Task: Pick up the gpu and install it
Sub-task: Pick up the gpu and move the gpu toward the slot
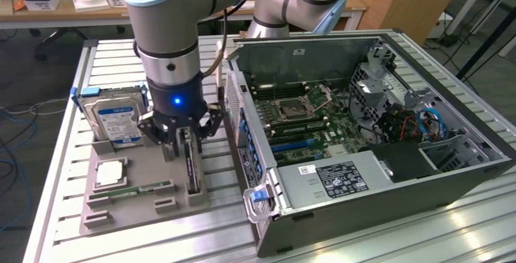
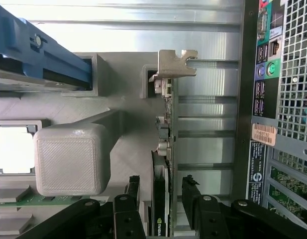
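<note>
My gripper should close on the GPU now. Its open fingers reach down on both sides of the GPU above the grey holder tray, so it would hold the GPU.
The gpu stands on edge in a slot of the grey holder tray, next to the computer case. In the wrist view it is a thin green card seen edge-on, with its silver bracket at the far end. My gripper is lowered over the card, its two black fingers one on each side. My gripper is open, with small gaps between the pads and the card. The lower part of the card is hidden in the slot.
The open computer case lies on the exterior view's right, motherboard exposed, its rear panel close beside the card. On the tray are a hard drive, a CPU, a memory stick and a raised grey block.
</note>
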`<state>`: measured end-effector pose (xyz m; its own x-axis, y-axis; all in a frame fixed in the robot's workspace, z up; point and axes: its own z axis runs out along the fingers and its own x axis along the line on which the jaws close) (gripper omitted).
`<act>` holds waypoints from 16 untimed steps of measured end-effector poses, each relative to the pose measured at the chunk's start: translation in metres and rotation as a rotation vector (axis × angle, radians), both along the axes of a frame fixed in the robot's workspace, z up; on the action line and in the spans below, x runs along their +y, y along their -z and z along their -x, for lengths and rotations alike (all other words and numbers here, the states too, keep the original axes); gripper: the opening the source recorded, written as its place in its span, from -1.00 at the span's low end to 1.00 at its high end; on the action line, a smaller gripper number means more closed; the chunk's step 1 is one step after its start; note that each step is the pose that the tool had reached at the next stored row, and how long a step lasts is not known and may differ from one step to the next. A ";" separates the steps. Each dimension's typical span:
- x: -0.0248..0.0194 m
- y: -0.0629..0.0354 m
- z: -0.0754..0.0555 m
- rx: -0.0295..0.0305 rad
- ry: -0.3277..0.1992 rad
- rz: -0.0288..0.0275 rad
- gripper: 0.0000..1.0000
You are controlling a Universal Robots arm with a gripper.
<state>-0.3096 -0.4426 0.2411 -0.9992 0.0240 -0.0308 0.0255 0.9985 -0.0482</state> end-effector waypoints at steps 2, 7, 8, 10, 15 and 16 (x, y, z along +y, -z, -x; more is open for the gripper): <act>-0.0003 0.0010 0.000 0.0000 0.001 -0.0001 -0.06; -0.0005 0.0037 0.000 -0.0001 0.004 -0.0002 -0.06; -0.0005 0.0039 0.000 0.0000 0.005 0.0000 -0.06; -0.0005 0.0040 0.000 0.0002 0.005 0.0001 -0.06; -0.0005 0.0042 0.000 -0.0001 0.005 -0.0002 -0.06; -0.0005 0.0041 0.000 -0.0001 0.005 -0.0001 -0.06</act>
<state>-0.3095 -0.4431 0.2369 -0.9991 0.0292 -0.0309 0.0306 0.9984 -0.0481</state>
